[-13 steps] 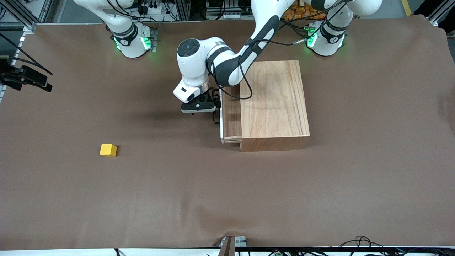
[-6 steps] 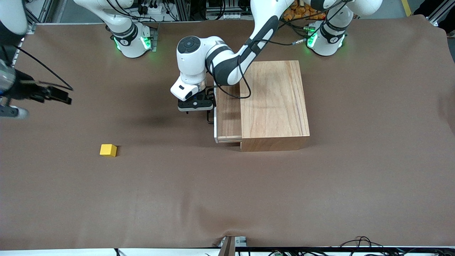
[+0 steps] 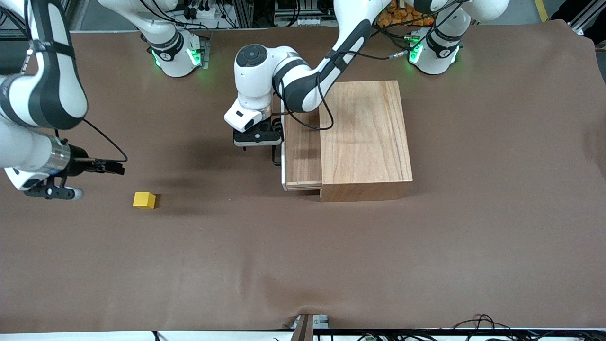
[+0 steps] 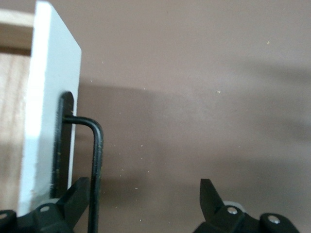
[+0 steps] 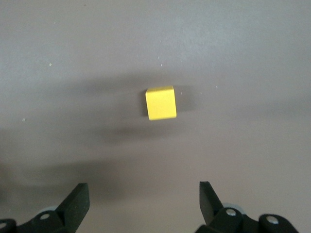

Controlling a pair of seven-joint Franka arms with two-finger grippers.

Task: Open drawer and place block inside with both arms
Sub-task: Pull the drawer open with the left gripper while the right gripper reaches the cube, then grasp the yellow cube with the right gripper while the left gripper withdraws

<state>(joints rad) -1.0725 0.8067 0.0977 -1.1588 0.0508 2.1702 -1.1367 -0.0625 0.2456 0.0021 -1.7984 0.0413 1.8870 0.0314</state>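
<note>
I will next pick up the yellow block by its two opposite sides with my right gripper, to put it inside the open drawer (image 3: 303,150).
The drawer (image 3: 303,150) is pulled partly out of the wooden box (image 3: 364,137), its white front panel (image 4: 48,111) facing the right arm's end. My left gripper (image 3: 259,141) is at the black handle (image 3: 275,156). In the left wrist view it (image 4: 143,194) is open, with the handle bar (image 4: 97,160) inside the jaws, close against one finger (image 4: 77,196). The yellow block (image 3: 144,200) lies on the cloth toward the right arm's end. My right gripper (image 3: 51,192) hovers beside the block, open and empty. In the right wrist view (image 5: 143,196) the block (image 5: 161,103) lies ahead of the fingertips.
Brown cloth (image 3: 303,265) covers the table, with wide bare room between block and drawer. Both arm bases (image 3: 176,54) stand along the edge farthest from the front camera. A small metal mount (image 3: 305,327) sits at the nearest edge.
The left gripper has drawn the drawer farther out toward the right arm's end. The right arm has swung in and down to beside the block. The block has not moved.
</note>
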